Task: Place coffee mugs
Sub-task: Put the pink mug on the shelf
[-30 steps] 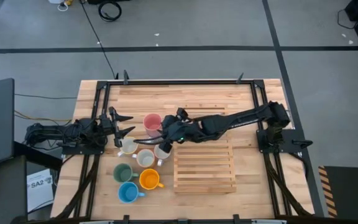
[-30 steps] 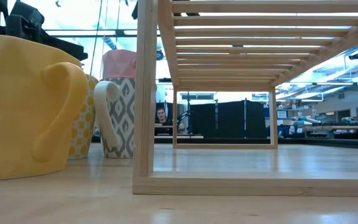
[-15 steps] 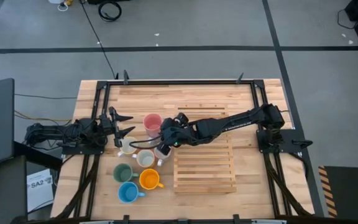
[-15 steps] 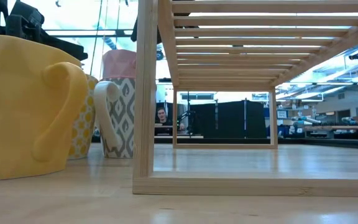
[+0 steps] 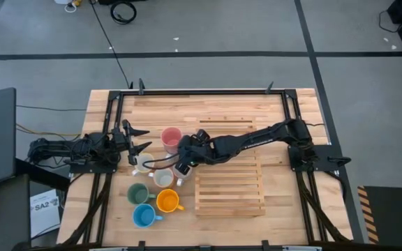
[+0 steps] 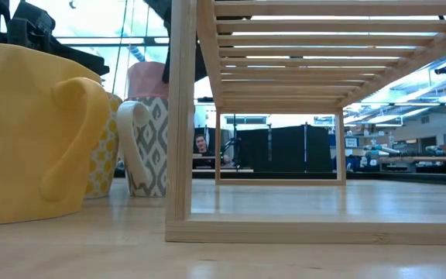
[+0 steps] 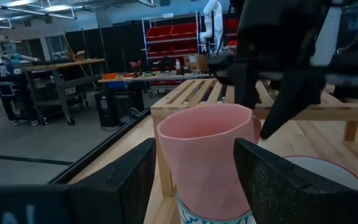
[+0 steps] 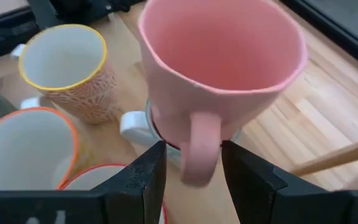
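Note:
I need to grab the pink mug's handle point(image 8: 202, 148) next, so that my right gripper can place the pink mug on the slatted wooden rack.
A pink mug point(image 8: 222, 68) stands upright in the mouth of a patterned white mug point(image 6: 152, 147), its handle point(image 8: 199, 149) turned toward my right gripper. My right gripper point(image 8: 193, 163) is open and slants down at it from the table's right. Its fingers stand on either side of the handle, and I see no touch. In the high view that gripper point(image 5: 185, 155) is just right of the pink mug point(image 5: 171, 137). White mugs point(image 5: 162, 178), a green mug point(image 5: 138, 193), an orange mug point(image 5: 167, 201) and a blue mug point(image 5: 144, 216) stand on the table nearby. My left gripper point(image 5: 139, 139) waits open at the table's left.
A slatted wooden rack point(image 5: 229, 185) stands right of the mugs, close under my right arm. A yellow-rimmed patterned mug point(image 8: 67, 68) and an orange-rimmed one point(image 8: 23, 149) crowd the pink mug's near-left side. Bare wood point(image 5: 208, 108) lies along the far side.
My right gripper has come down and toward the table's left, closing in on the pink mug's handle and tipping more steeply downward. Its finger gap looks the same. The mugs have stayed in place.

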Robot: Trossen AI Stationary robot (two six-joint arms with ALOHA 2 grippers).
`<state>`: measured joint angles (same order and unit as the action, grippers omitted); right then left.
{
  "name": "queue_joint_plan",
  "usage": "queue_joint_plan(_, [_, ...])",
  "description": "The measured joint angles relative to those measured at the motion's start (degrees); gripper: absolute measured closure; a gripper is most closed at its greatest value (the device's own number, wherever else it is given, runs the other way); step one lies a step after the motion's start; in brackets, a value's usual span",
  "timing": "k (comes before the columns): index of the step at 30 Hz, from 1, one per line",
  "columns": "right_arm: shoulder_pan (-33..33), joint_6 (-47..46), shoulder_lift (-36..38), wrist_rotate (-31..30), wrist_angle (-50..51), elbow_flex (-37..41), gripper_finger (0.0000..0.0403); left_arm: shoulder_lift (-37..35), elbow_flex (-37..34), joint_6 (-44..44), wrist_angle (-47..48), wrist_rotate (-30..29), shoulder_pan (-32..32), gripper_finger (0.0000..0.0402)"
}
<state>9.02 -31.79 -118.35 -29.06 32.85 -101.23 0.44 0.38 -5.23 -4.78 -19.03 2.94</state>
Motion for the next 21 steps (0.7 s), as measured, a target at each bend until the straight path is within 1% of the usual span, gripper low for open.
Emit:
queue_joint_plan(7, [-0.53,-0.15,-0.59,0.51,-0.93,-0.02,0.0241,0.2,0.0,0.0,0.02,0.02,0.02,0.0178])
queue_joint_plan(10, [-0.53,-0.17,-0.59,0.58,-1.03,-0.02,0.0248,0.31,0.0,0.0,0.03,0.02,0.0,0.0178])
queue_joint_plan(14, [-0.53,-0.19,-0.59,0.61,-1.01,-0.02,0.0268,0.29,0.0,0.01,0.02,0.01,0.01,0.0178])
queue_joint_plan(21, [-0.53,-0.2,-0.59,0.65,-1.11,-0.02,0.0317,0.29,0.0,0.0,0.02,0.01,0.02,0.0178])
